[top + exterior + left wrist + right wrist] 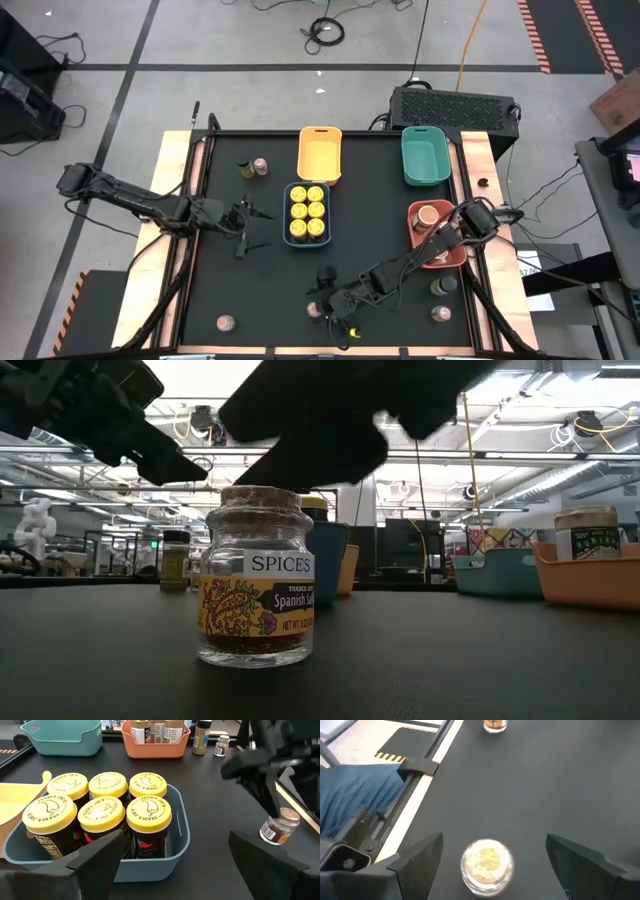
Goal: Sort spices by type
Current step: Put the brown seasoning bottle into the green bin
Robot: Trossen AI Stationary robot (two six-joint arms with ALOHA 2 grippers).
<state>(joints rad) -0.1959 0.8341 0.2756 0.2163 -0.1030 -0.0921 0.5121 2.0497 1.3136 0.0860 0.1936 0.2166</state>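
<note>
The robot's right gripper should next grab this small glass spice jar by its cork-topped end (314, 309) (486, 862), to sort the jar in with its kind.
A small glass spice jar with a cork top (486, 865) stands on the black table near its front edge (317, 311), labelled "SPICES" in the low view (257, 575). My right gripper (494, 840) hovers open just above it, one finger on each side, touching nothing. My left gripper (176, 837) is open at the table's left (248, 228), facing the blue tray (177, 852). Six yellow-lidded jars (149, 812) stand in that tray.
At the back stand a yellow tray (320, 155) and a green one (425, 155). A red tray (452, 258) at the right holds jars. Loose jars stand at the far left (252, 167), near left (225, 322) and near right (441, 300).
</note>
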